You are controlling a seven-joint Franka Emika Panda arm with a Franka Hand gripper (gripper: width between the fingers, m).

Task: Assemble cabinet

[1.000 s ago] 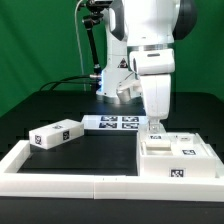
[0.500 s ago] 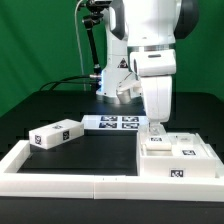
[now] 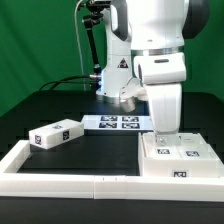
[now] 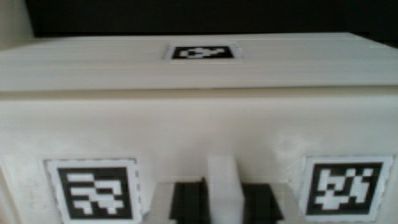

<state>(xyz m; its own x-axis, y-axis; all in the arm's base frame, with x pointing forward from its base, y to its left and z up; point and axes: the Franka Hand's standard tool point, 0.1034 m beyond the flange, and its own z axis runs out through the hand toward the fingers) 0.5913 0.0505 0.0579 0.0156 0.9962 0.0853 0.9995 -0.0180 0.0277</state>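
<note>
My gripper should release the tagged panel, in line against the cabinet's rim in the wrist view.
The cabinet, a large white box with black-and-white tags, sits at the exterior view's right inside the corner of the rails. My gripper hangs straight down onto its back left part. In the wrist view the cabinet fills the picture, with one tag on top and two on the near face. My gripper shows two dark fingertips closed on a thin white upright wall of the cabinet. A smaller white tagged block lies apart at the exterior view's left.
The marker board lies flat at the middle back. Long low white border rails run along the front and left. The arm's base and cables stand behind, before a green backdrop.
The arm has moved toward the exterior view's right, and the cabinet has shifted right with it. The block at the left has not moved.
</note>
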